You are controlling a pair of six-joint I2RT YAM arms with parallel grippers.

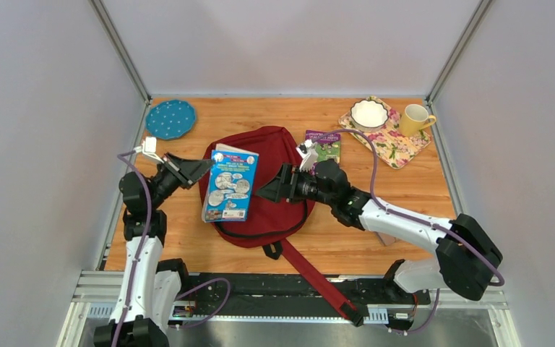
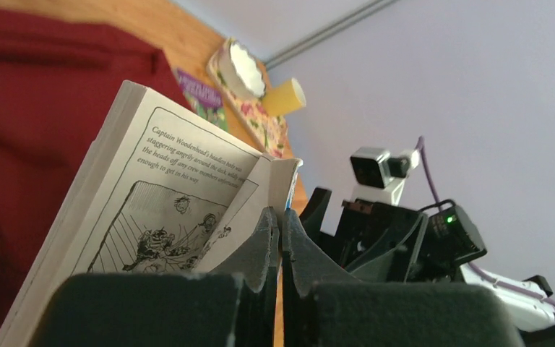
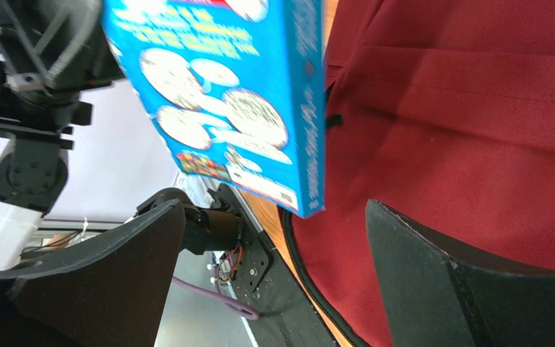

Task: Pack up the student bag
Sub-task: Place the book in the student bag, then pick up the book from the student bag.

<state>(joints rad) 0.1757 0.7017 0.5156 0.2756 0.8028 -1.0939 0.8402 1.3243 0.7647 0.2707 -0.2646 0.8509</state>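
The blue picture book needs to go into the student bag [image 1: 278, 206], so I should grab it next with my right gripper by its spine's barcode end [image 1: 246, 214].
The student bag [image 1: 278, 206], dark red with black zip and red straps, lies flat mid-table. Above its left half hangs a blue picture book [image 1: 231, 184]. My left gripper [image 1: 204, 168] is shut on the book's upper left edge. In the left wrist view the book [image 2: 152, 210] hangs partly open, showing a printed page, and its cover is pinched between the shut fingers [image 2: 264, 242]. My right gripper [image 1: 269, 190] hovers open over the bag just right of the book. In the right wrist view the book's lower corner [image 3: 260, 130] sits above the wide gap, with red bag fabric [image 3: 470, 123] behind.
A teal plate [image 1: 170, 119] sits at the back left. A purple and green booklet [image 1: 324, 144] lies by the bag's top right. On a floral mat [image 1: 397, 148] at the back right stand a white bowl [image 1: 369, 113] and a yellow mug [image 1: 415, 119]. A bag strap [image 1: 318, 278] trails over the near edge.
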